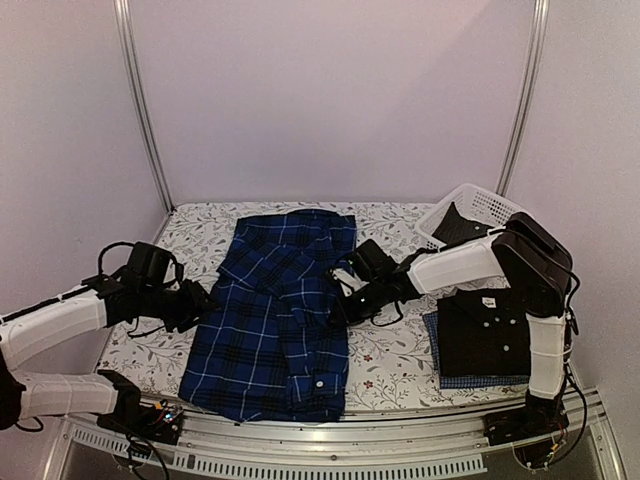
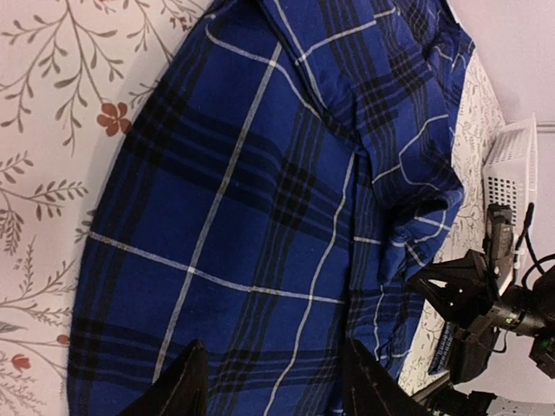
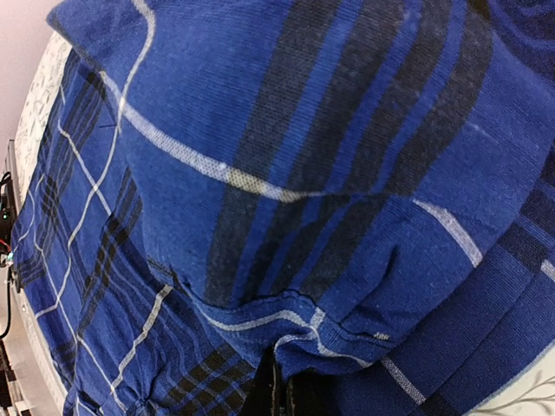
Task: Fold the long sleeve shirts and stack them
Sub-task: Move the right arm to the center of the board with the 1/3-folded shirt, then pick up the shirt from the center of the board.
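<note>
My left gripper will grab the plaid shirt by its outer side edge next, beside the shirt's near hem. Then I will fold that side inward.
The dark blue plaid shirt (image 1: 275, 310) lies spread over the middle of the table, partly folded, and fills the left wrist view (image 2: 260, 199) and the right wrist view (image 3: 286, 156). My left gripper (image 1: 203, 302) is at its left edge. Its jaws stand open over the cloth (image 2: 277, 386), which lies flat below the fingers (image 2: 186, 386). My right gripper (image 1: 342, 300) is at the shirt's right side, shut on a folded hem (image 3: 290, 390). The black shirt (image 1: 485, 330) lies folded on the fine blue check shirt (image 1: 480, 381) at the right.
A white lattice basket (image 1: 470, 208) with a dark piece of cloth in it stands tilted at the back right, behind my right arm. The floral table cover (image 1: 390, 360) shows between the plaid shirt and the stack. Metal rails run along the near edge.
</note>
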Robot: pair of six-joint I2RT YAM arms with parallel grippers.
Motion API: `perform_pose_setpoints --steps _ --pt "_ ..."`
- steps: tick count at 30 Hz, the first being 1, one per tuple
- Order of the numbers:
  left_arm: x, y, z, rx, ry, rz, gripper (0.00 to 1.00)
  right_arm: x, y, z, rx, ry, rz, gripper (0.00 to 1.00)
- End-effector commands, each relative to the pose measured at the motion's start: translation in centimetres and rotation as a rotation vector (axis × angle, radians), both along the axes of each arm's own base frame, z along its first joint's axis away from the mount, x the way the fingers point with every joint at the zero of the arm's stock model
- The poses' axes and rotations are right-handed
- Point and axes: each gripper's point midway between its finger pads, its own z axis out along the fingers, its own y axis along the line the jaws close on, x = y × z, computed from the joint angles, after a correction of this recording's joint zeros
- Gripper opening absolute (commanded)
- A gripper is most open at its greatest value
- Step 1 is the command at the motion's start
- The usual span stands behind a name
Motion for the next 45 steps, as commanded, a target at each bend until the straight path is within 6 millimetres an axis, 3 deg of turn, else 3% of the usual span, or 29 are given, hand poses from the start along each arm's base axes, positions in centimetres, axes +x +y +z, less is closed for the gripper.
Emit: perform_pose_setpoints --steps 1,5,14,18,27,38,45 --pt "-2.8 1.1 -1.0 -0.021 0.07 0.059 0.51 -2.7 0.5 0.5 0.023 0.086 0.011 0.0" --pt "-5.1 1.2 -1.9 -0.053 0.121 0.062 0.48 -1.5 0.3 1.6 0.0 0.033 -0.006 0.0" --pt "-10.2 0.8 -3.7 -0.095 0.214 0.108 0.4 -0.1 1.5 6.6 0.038 -0.048 0.015 0.0" --pt "-12.0 2.0 -4.3 -0.008 0.232 0.16 0.37 0.5 1.9 8.6 0.042 -0.087 0.024 0.0" --pt "-13.9 6.8 -5.4 0.24 0.314 0.331 0.37 1.7 2.6 11.5 0.057 -0.155 0.035 0.0" --pt "-14.1 8.2 -6.7 0.21 0.325 0.482 0.33 1.8 2.9 12.7 0.074 -0.168 0.045 0.0" --pt "-15.7 7.5 -8.7 0.152 0.406 0.467 0.32 1.9 2.9 13.9 0.083 -0.194 0.048 0.0"
